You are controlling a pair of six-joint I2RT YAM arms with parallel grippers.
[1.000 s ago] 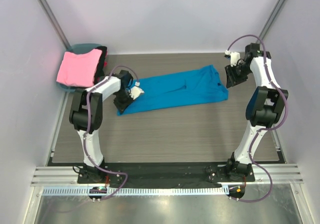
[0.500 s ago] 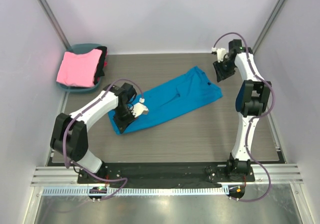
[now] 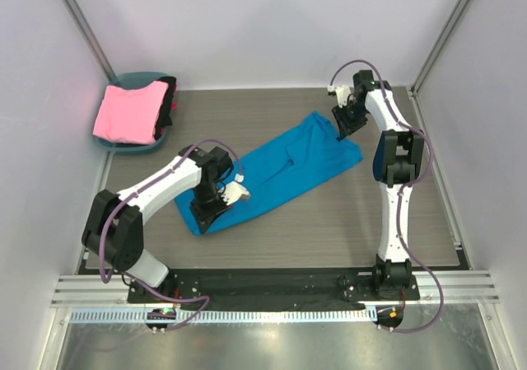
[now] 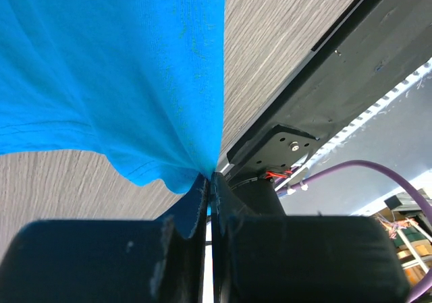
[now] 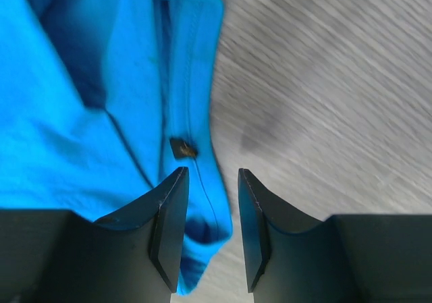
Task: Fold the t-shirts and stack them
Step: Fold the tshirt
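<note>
The blue t-shirt should swing straight between both grippers for folding, so my right gripper will next grab the blue t-shirt's far-end hem at the small dark tag (image 3: 338,134) (image 5: 181,148).
The bright blue t-shirt (image 3: 280,172) lies slantwise on the table, from near left to far right. My left gripper (image 3: 204,215) is shut on its near left end; in the left wrist view the blue t-shirt (image 4: 121,67) gathers into the closed left gripper (image 4: 210,178). My right gripper (image 3: 343,129) hangs open over the far right end. In the right wrist view the blue t-shirt's hem (image 5: 196,100), with a small dark tag (image 5: 181,148), runs between the right gripper's (image 5: 210,181) spread fingers (image 5: 169,215). A pink t-shirt (image 3: 128,112) lies folded on a dark t-shirt (image 3: 169,98).
The pink and dark shirts rest on a round teal basket (image 3: 136,79) at the far left corner. White walls stand on three sides. A black rail (image 4: 351,53) runs along the table's near edge, by the arm bases.
My left gripper has pulled the blue shirt's left end toward the near edge, swinging the shirt to a slant. The right gripper has moved left onto the shirt's far right end, still open.
</note>
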